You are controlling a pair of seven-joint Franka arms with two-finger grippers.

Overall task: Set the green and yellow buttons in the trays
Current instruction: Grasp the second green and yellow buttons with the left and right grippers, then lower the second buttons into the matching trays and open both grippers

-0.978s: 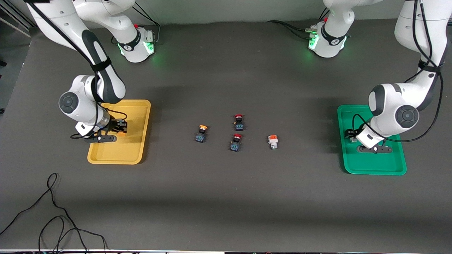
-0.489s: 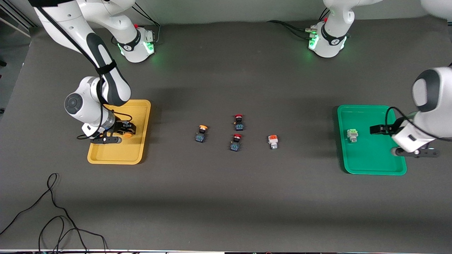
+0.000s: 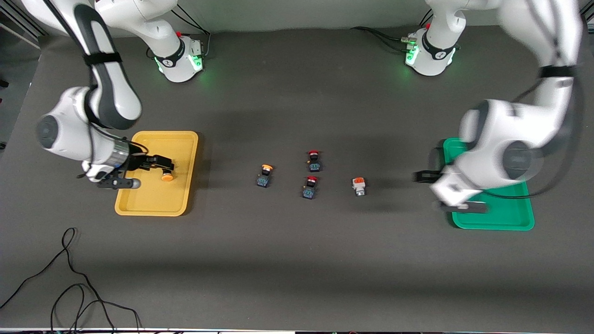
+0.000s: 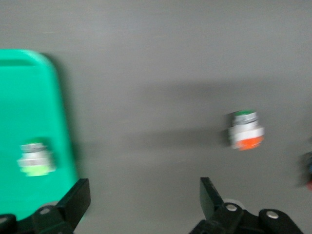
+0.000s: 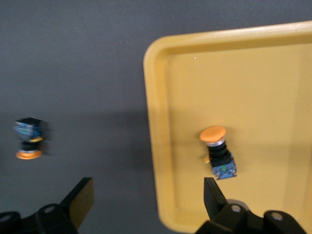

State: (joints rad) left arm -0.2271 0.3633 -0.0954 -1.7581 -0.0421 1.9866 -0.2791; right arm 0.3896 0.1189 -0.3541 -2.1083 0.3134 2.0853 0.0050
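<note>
A yellow-capped button is loose and needs to go in the yellow tray (image 3: 153, 204). My right gripper should next grab the loose yellow-capped button's black-blue body (image 3: 263, 179).
The yellow tray (image 3: 153, 204) holds one yellow-capped button (image 3: 167, 176), also seen in the right wrist view (image 5: 218, 148). My right gripper (image 3: 158, 163) hangs open and empty above that tray's rim (image 5: 161, 146). The green tray (image 3: 496, 218) holds a white button with a green top (image 4: 35, 160), which the left arm hides in the front view. My left gripper (image 3: 426, 174) is open and empty over the table beside the green tray (image 4: 29, 107). On the table lie a yellow-capped button (image 3: 265, 175) and a white button with an orange top (image 3: 358, 185).
Two red-capped black-blue switches (image 3: 314, 160) (image 3: 310, 187) sit between the loose buttons at mid-table. A black cable (image 3: 69, 278) loops near the front edge at the right arm's end. Both arm bases (image 3: 178, 60) (image 3: 429, 53) stand at the back.
Both grippers opened and let go of their buttons, which now lie in the trays. The right gripper rose. The left gripper swung away, then came back past the green tray toward mid-table.
</note>
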